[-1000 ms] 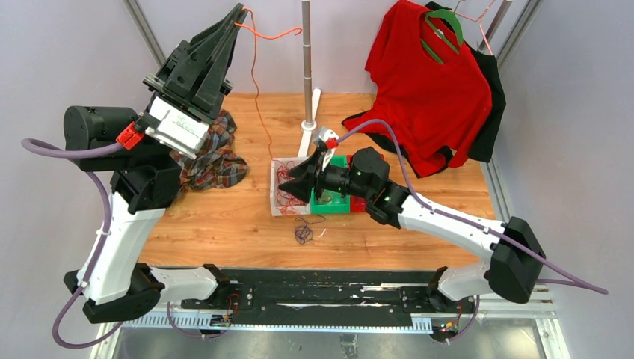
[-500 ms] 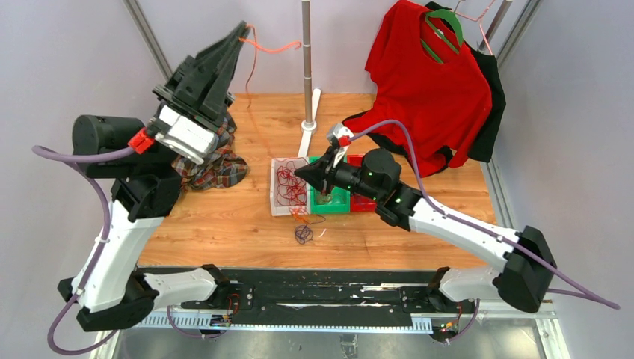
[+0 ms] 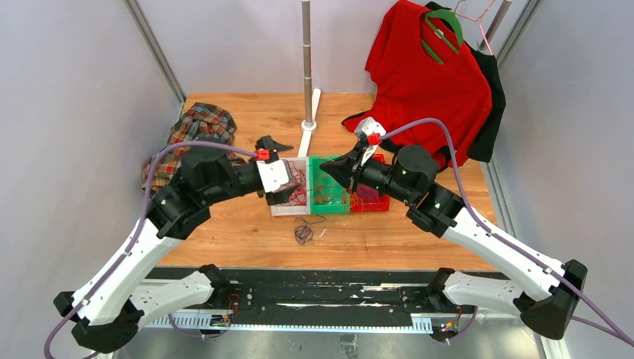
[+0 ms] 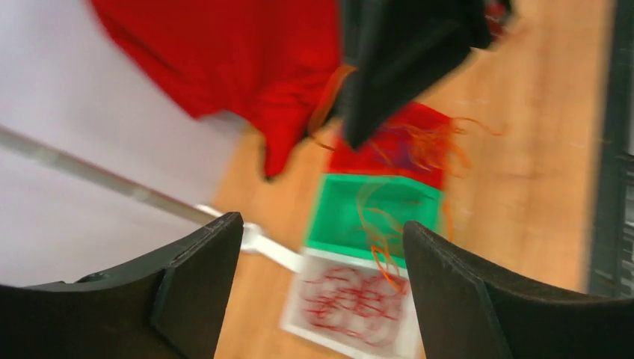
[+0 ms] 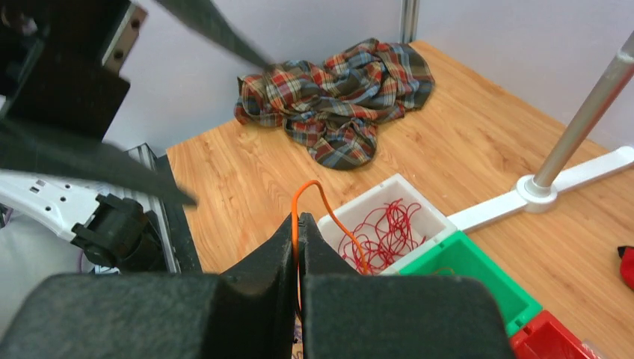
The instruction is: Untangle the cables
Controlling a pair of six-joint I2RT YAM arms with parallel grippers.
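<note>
My left gripper grabs the thin orange cable's loose hanging part [image 4: 381, 253] next, since this leaves the rest of the cable free to be untangled.
My right gripper [image 5: 299, 224] is shut on a thin orange cable [image 5: 323, 196] that loops up out of its tips and runs down toward the bins. In the top view this gripper [image 3: 330, 164] hangs over the green bin [image 3: 330, 208]. Red cables [image 5: 385, 232] lie tangled in the white bin [image 5: 396, 183]. My left gripper [image 4: 323, 232] is open with nothing between its fingers, high over the white bin [image 3: 287, 210]. More orange cable [image 4: 377, 232] trails over the green bin [image 4: 351, 224], with orange strands on the red bin [image 4: 396, 142]. A small purple-blue cable tangle [image 3: 303, 234] lies on the table in front of the bins.
A plaid cloth [image 3: 191, 127] lies crumpled at the back left. A metal pole [image 3: 307, 67] on a white foot [image 3: 308, 138] stands behind the bins. A red shirt [image 3: 426, 82] hangs on a green hanger at the back right. The red bin [image 3: 374, 203] sits right of the green one.
My left gripper came down from high at the back left to above the white bin, let go of the orange cable and opened. My right gripper shut on that cable and shifted right.
</note>
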